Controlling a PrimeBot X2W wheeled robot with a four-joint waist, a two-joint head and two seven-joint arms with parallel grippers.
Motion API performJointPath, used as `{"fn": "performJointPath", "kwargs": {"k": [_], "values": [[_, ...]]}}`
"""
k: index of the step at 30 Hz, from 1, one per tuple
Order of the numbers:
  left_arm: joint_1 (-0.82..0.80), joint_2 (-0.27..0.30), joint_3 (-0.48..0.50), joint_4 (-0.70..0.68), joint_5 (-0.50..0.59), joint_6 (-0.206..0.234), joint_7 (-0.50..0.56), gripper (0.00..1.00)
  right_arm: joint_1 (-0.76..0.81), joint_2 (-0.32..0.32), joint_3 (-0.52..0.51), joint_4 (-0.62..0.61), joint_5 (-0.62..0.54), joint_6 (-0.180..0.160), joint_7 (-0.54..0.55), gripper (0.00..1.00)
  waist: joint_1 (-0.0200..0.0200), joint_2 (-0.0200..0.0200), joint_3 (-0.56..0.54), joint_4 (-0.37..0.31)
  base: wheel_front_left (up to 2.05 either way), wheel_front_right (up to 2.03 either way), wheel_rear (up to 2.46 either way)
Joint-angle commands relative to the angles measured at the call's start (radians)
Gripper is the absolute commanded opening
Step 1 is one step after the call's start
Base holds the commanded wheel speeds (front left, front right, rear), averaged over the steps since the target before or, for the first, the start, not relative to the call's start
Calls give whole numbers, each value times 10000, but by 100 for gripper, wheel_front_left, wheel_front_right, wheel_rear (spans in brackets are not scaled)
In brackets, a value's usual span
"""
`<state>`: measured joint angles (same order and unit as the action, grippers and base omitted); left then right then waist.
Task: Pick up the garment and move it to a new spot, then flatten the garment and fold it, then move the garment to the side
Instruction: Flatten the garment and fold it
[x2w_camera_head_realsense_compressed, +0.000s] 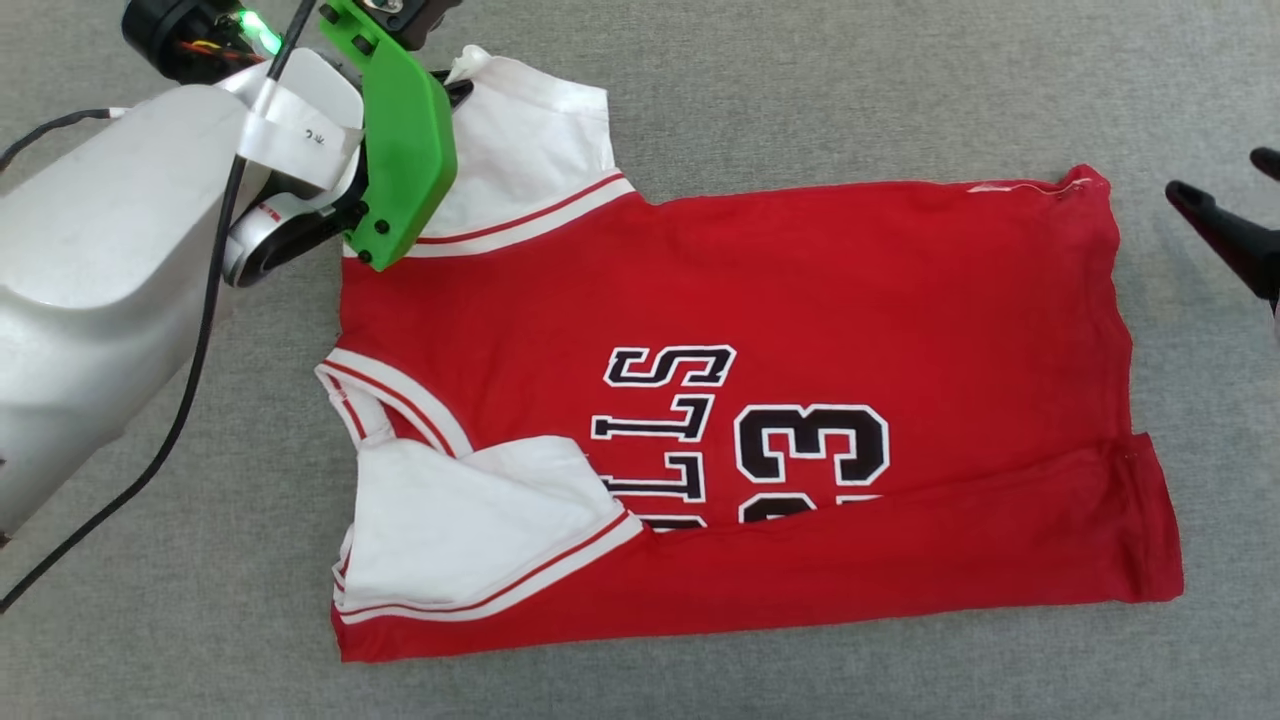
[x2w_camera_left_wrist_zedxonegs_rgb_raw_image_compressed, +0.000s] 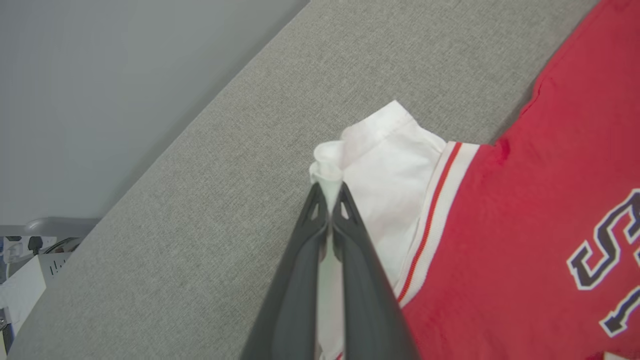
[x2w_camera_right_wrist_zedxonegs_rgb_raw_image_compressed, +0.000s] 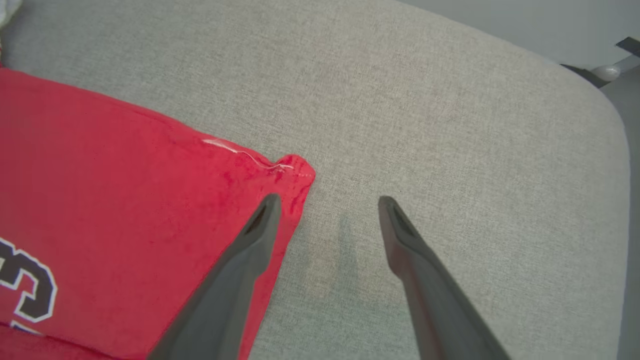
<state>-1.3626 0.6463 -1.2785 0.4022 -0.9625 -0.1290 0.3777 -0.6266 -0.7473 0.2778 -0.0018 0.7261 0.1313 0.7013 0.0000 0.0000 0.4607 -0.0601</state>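
Note:
I need my right gripper to pinch the garment (x2w_camera_head_realsense_compressed: 760, 420) next by its puckered hem corner (x2w_camera_head_realsense_compressed: 1084, 179), which bunches up in a small bump while the garment's red front lies flat.
The garment (x2w_camera_head_realsense_compressed: 760, 420), a red jersey T-shirt with white sleeves and black "23" lettering, lies on the grey surface with its near long side folded over the front. Its far white sleeve (x2w_camera_left_wrist_zedxonegs_rgb_raw_image_compressed: 385, 170) is pinched at the edge by my left gripper (x2w_camera_left_wrist_zedxonegs_rgb_raw_image_compressed: 330, 192), whose fingers are shut on the cloth; in the head view that gripper is hidden behind its green mount (x2w_camera_head_realsense_compressed: 405, 140). My right gripper (x2w_camera_right_wrist_zedxonegs_rgb_raw_image_compressed: 327, 202) hangs open just past the shirt's far hem corner (x2w_camera_right_wrist_zedxonegs_rgb_raw_image_compressed: 295, 172), one finger over the red cloth, the other over bare surface.
The shirt rests on a grey fabric-covered table (x2w_camera_head_realsense_compressed: 800, 80). The table's far edge (x2w_camera_left_wrist_zedxonegs_rgb_raw_image_compressed: 200, 115) runs close beyond the held sleeve, and a rounded corner (x2w_camera_right_wrist_zedxonegs_rgb_raw_image_compressed: 607, 100) lies beyond the right gripper. A black cable (x2w_camera_head_realsense_compressed: 190, 390) trails from my left arm.

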Motion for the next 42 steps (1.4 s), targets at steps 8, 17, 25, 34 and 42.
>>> {"fn": "performJointPath", "kwargs": {"k": [8,17,25,34,42], "values": [[-142,-177,-13,-405,426,-17,-277,0,-1218,416,1116,1555,-153,-6,1091,100,0,0,400,572,0,0,0],[-252,-220,-16,-536,564,-17,-564,0,-1443,1103,2446,3742,-460,-6,883,100,0,0,724,900,0,0,0],[48,-122,-17,-321,453,-17,-877,0,-1486,846,3076,4117,-198,-6,-23,0,0,0,366,831,0,0,0],[1122,203,-17,-368,346,-17,-1587,0,-1074,711,2830,3838,-226,-6,-2696,0,0,0,-1147,768,0,0,0],[2696,761,-17,-1048,290,246,-2066,0,326,578,2575,3728,-146,-6,-3754,0,0,0,-2162,852,0,0,0]]}}
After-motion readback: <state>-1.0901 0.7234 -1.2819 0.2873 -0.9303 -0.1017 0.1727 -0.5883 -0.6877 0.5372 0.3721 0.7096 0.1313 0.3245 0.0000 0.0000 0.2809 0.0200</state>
